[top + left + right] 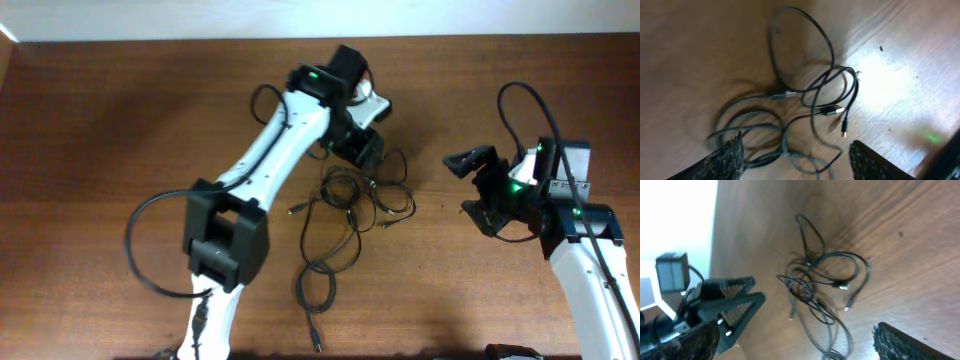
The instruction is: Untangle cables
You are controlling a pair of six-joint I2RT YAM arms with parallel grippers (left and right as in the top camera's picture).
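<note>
The left gripper grabs the cable by its loop part crossing over the tangle (pixel 373 191) (pixel 814 111) next, which leaves the cable's ends free to untangle.
The cables (pixel 345 205) lie as a loose tangle of thin black cords at the table's middle, with one long strand (pixel 318 285) trailing toward the front. My left gripper (pixel 358 145) hovers at the tangle's far edge. In the left wrist view it (pixel 795 160) is open, and cable loops (pixel 827 111) lie on the wood between and beyond its fingers (pixel 725 157), nothing pinched. My right gripper (pixel 470 188) stands open to the right of the tangle, apart from it. The right wrist view shows the tangle (pixel 801 287) ahead of it and the left gripper (pixel 759 290) beside the tangle.
The brown wooden table (pixel 100 120) runs to a pale wall at the back. The left arm (pixel 270 150) crosses diagonally from the front left. Thick arm cables loop at the front left (pixel 135 255) and above the right arm (pixel 515 95).
</note>
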